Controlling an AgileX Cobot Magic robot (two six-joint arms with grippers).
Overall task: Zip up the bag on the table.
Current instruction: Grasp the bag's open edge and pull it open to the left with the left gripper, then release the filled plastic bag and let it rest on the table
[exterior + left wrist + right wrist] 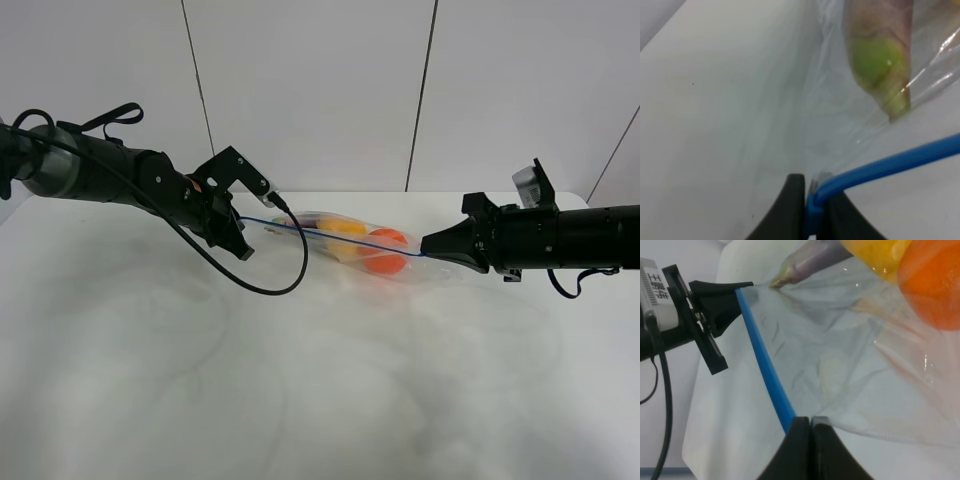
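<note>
The blue zipper's end [245, 219] [824, 189] in my fingers is just above the table and would settle there, so I should open my left gripper.
The clear bag [352, 243] lies on the white table [300, 400], holding a purple eggplant [810, 260], a yellow fruit [875, 252] and an orange [935, 285]. Its blue zipper strip [330, 237] is stretched taut between my two grippers. My left gripper [243, 224] is shut on the strip's left end [812, 202], with the eggplant's green tip [875, 60] showing through the plastic. At the other end, my right gripper [426, 248] pinches the strip shut [809, 422]. The left gripper [715, 300] also shows in the right wrist view.
A black cable [285, 285] loops from the left arm through the air back to its gripper. A white panelled wall [320, 90] stands behind the table's far edge.
</note>
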